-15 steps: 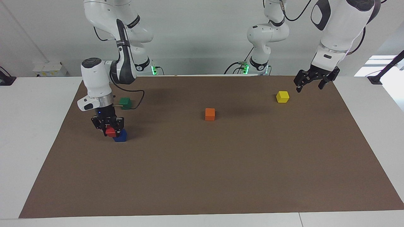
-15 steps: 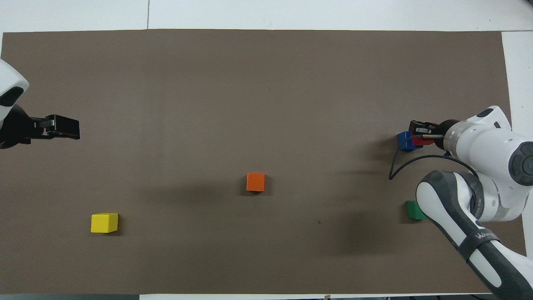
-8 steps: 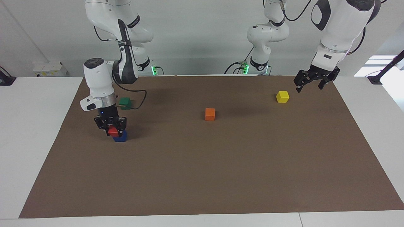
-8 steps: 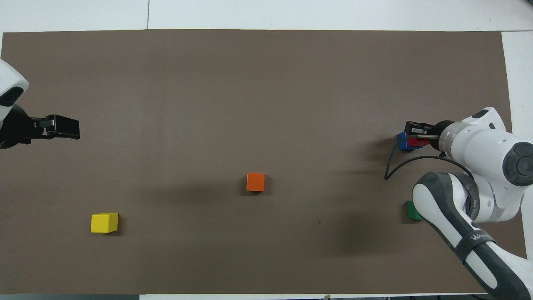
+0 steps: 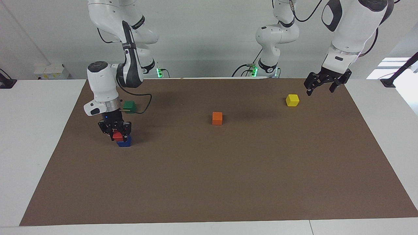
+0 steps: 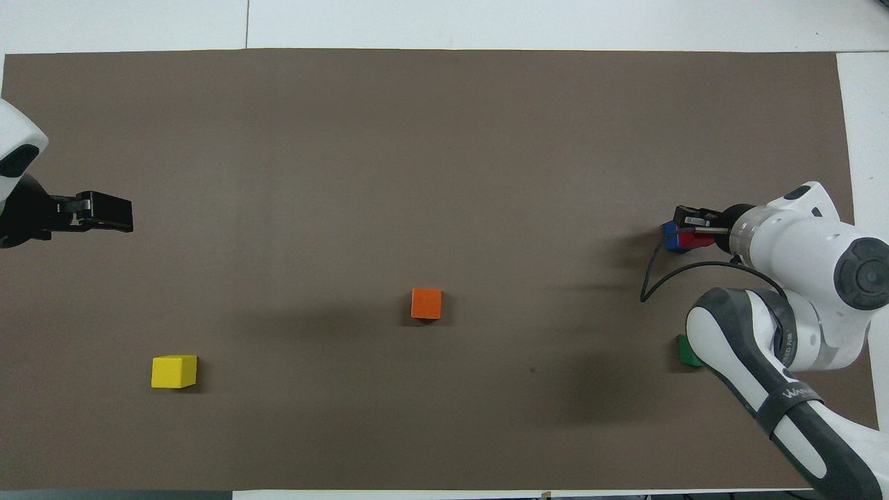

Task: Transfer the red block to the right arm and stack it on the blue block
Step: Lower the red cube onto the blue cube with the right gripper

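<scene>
My right gripper should open now, because the red block (image 6: 690, 239) is over the blue block's top (image 6: 669, 237) in the overhead view and the red block would stay standing.
My right gripper (image 5: 117, 133) is shut on the red block (image 5: 117, 136), which it holds just over the blue block (image 5: 125, 141) at the right arm's end of the mat. The red block overlaps the blue one's top; I cannot tell whether they touch. From overhead the red block (image 6: 690, 239) covers most of the blue block (image 6: 670, 236) under the right gripper (image 6: 696, 229). My left gripper (image 5: 322, 85) hangs open and empty above the mat's other end, near the yellow cube, and shows at the overhead view's edge (image 6: 104, 212).
An orange cube (image 5: 217, 118) lies mid-mat. A yellow cube (image 5: 292, 100) sits toward the left arm's end. A green cube (image 5: 129, 106) lies nearer to the robots than the blue block, partly hidden by the right arm's wrist cable.
The right gripper has carried the red block sideways so that it sits more squarely over the blue block. The left arm has not moved.
</scene>
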Robot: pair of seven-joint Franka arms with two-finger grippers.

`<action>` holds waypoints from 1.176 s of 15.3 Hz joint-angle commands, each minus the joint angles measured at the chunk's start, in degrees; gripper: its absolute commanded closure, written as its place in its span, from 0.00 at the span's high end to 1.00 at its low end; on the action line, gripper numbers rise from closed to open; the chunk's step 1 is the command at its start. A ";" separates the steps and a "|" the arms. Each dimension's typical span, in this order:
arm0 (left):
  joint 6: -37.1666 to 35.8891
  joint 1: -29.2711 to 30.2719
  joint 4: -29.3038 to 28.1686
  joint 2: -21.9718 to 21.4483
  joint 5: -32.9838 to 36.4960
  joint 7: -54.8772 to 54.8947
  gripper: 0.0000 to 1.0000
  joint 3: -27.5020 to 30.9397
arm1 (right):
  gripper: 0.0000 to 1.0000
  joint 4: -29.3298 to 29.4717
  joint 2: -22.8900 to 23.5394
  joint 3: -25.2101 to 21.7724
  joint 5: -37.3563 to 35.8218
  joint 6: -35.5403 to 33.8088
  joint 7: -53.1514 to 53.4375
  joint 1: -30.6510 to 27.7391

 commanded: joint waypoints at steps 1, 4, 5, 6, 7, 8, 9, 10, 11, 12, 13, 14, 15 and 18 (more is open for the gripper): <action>0.98 0.35 -1.22 -1.00 -0.74 0.51 1.00 0.14 | 0.00 -0.55 0.11 0.19 -1.86 1.26 2.15 -0.65; 0.98 0.35 -1.22 -1.00 -0.74 0.51 1.00 0.14 | 0.00 -0.55 0.11 0.19 -1.86 1.09 2.06 -0.74; 0.98 0.35 -1.22 -1.00 -0.74 0.51 1.00 0.14 | 0.00 -0.55 0.11 0.19 -1.86 1.09 1.98 -0.74; 0.98 0.35 -1.22 -1.00 -0.74 0.51 1.00 0.14 | 0.00 -0.55 0.11 0.19 -1.86 1.00 1.89 -0.74; 0.98 0.35 -1.22 -1.00 -0.74 0.51 1.00 0.14 | 0.00 -0.55 0.11 0.19 -1.86 1.00 1.89 -0.74; 0.98 0.35 -1.22 -1.00 -0.74 0.51 1.00 0.14 | 0.00 -0.55 0.11 0.19 -1.86 0.91 1.89 -0.74; 0.98 0.35 -1.22 -1.00 -0.74 0.51 1.00 0.14 | 0.00 -0.55 0.11 0.19 -1.86 0.83 1.89 -0.74; 0.98 0.35 -1.22 -1.00 -0.74 0.51 1.00 0.14 | 0.00 -0.47 0.11 0.19 -1.86 0.74 1.89 -0.74; 0.98 0.35 -1.22 -1.00 -0.74 0.51 1.00 0.14 | 0.00 -0.29 0.11 0.19 -1.86 0.56 1.97 -0.82; 0.98 0.35 -1.22 -1.00 -0.74 0.51 1.00 0.14 | 0.05 -0.29 0.11 0.19 -1.86 0.39 1.98 -0.83; 0.98 0.35 -1.22 -1.00 -0.74 0.51 1.00 0.14 | 0.21 -0.20 0.11 0.19 -1.86 0.30 1.98 -0.91; 0.98 0.35 -1.22 -1.00 -0.74 0.51 1.00 0.14 | 0.43 -0.20 0.11 0.19 -1.86 0.21 1.98 -1.00; 0.98 0.35 -1.22 -1.00 -0.74 0.51 1.00 0.14 | 0.70 -0.12 0.11 0.19 -1.86 0.21 2.06 -1.00; 0.98 0.35 -1.22 -1.00 -0.74 0.51 1.00 0.14 | 0.88 0.85 0.11 0.19 -1.77 -2.07 2.15 -1.00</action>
